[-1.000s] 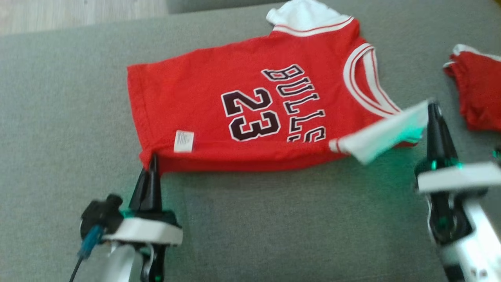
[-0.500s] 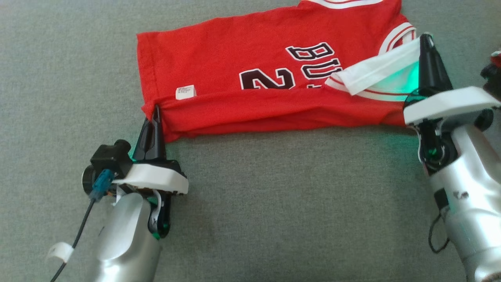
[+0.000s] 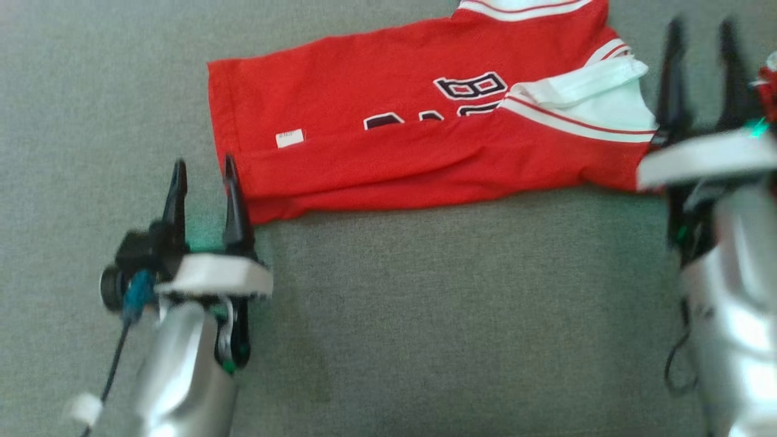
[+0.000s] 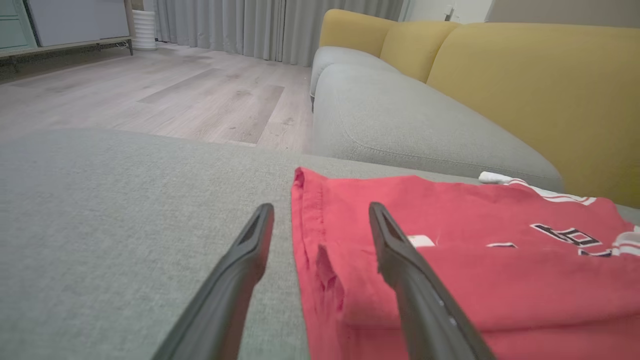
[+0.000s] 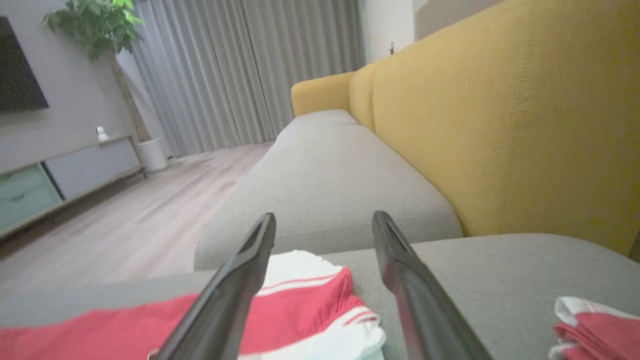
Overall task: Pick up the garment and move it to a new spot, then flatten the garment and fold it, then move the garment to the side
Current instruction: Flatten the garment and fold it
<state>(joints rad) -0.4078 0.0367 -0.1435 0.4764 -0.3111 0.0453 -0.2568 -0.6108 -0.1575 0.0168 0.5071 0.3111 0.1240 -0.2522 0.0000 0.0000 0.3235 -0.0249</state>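
Next, my left gripper will grab the near corner of the hem, because the near side of the jersey (image 3: pixel 342 80) is still rumpled in a long fold.
The garment (image 3: pixel 394 139) is a red jersey with white trim and dark lettering, lying on the grey sofa cushion (image 3: pixel 425 315). Its near edge is folded over onto the front and covers part of the print. My left gripper (image 3: pixel 204 162) stands open at the jersey's near left corner, one finger over the cloth and one beside it, holding nothing. In the left wrist view the left gripper (image 4: pixel 320 207) straddles the hem of the garment (image 4: pixel 450 270). My right gripper (image 3: pixel 701 25) is open just right of the white sleeve. In the right wrist view the right gripper (image 5: pixel 324 216) is above the garment (image 5: pixel 300 305).
Another red and white piece of clothing (image 3: pixel 768 91) lies at the right edge, close to my right gripper, and shows too as the bundle (image 5: pixel 595 325). The yellow sofa back (image 5: pixel 500 125) rises behind. Wooden floor (image 4: pixel 150 95) lies beyond the cushion's left edge.
Both grippers have gone from shut on the jersey's near corner and white sleeve to open. The folded edge and sleeve now lie loose on the jersey. The camera has also shifted.
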